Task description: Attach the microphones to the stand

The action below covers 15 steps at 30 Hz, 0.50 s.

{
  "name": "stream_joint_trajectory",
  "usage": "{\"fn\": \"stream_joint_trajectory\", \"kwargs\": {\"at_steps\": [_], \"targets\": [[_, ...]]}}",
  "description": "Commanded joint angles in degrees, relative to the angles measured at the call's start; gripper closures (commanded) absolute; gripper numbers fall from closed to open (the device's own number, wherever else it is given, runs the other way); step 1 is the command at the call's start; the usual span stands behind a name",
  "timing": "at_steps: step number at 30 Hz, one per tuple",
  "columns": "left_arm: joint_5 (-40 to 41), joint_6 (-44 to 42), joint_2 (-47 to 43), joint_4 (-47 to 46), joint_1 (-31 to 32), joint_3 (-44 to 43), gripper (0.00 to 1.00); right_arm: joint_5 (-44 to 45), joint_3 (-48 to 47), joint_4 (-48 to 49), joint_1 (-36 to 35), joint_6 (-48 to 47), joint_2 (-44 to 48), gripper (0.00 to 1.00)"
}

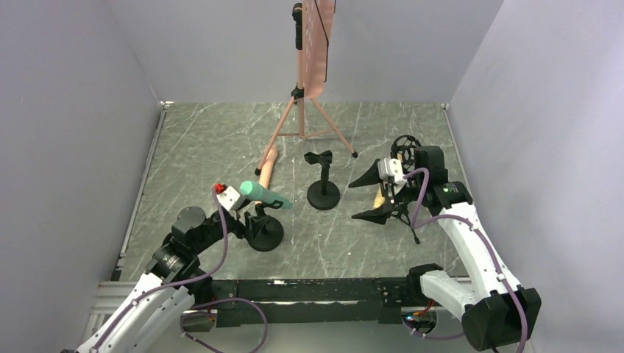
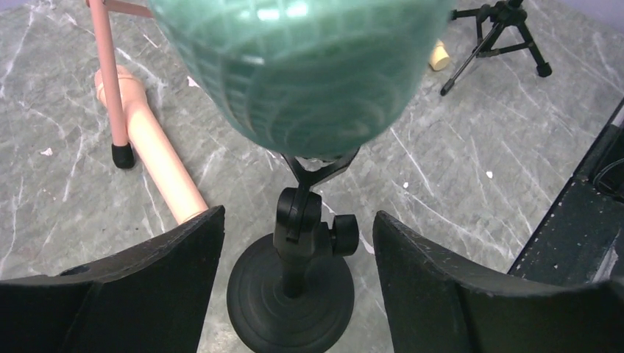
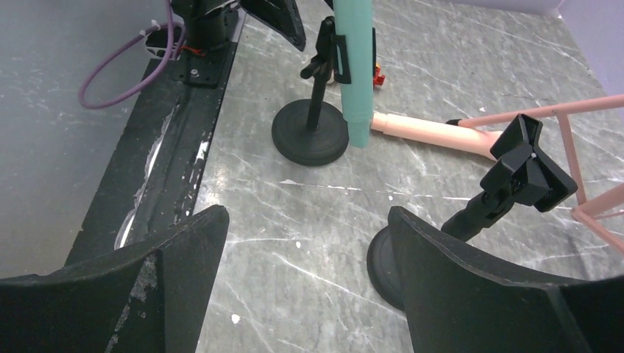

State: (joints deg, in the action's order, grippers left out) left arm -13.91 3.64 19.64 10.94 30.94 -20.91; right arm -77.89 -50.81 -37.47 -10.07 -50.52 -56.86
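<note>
The black round-base stand would stay on the tabletop if I lifted my left gripper now, its fingers open around it.
A green microphone (image 1: 263, 194) sits tilted in the clip of a black round-base stand (image 1: 266, 234). My left gripper (image 1: 249, 208) is open just left of it. In the left wrist view the microphone's head (image 2: 294, 66) fills the top, and the stand (image 2: 293, 290) lies between my open fingers (image 2: 154, 279), apart from them. A pink microphone (image 1: 267, 165) lies on the table. A second black stand (image 1: 323, 181) has an empty clip (image 3: 526, 165). My right gripper (image 1: 365, 197) is open and empty, to the right of that stand.
A pink tripod (image 1: 302, 121) with a board and a black microphone (image 1: 297, 22) stands at the back. A small black tripod (image 1: 401, 213) and a cream object (image 1: 379, 197) lie under my right wrist. The black rail (image 3: 176, 125) runs along the near edge.
</note>
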Motion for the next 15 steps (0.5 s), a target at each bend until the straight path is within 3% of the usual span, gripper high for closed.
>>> {"fn": "stream_joint_trajectory", "kwargs": {"at_steps": [1,6,11,15], "targets": [[-0.6,-1.6,4.1,-6.5,0.0,-0.3,0.26,-3.3,0.0,1.6,0.4,-1.9,1.3,0.14],[-0.8,-1.7,6.1,-7.3,0.0,-0.3,0.40,-2.9,-0.3,0.3,0.6,-2.9,1.4,0.14],[0.2,1.4,4.8,-10.4,0.0,2.5,0.68,-3.4,-0.5,0.2,0.8,-2.8,1.1,0.15],[-0.2,3.4,4.8,-13.1,-0.1,4.0,0.75,-3.5,-0.3,0.7,1.0,-2.2,1.1,0.14]]}}
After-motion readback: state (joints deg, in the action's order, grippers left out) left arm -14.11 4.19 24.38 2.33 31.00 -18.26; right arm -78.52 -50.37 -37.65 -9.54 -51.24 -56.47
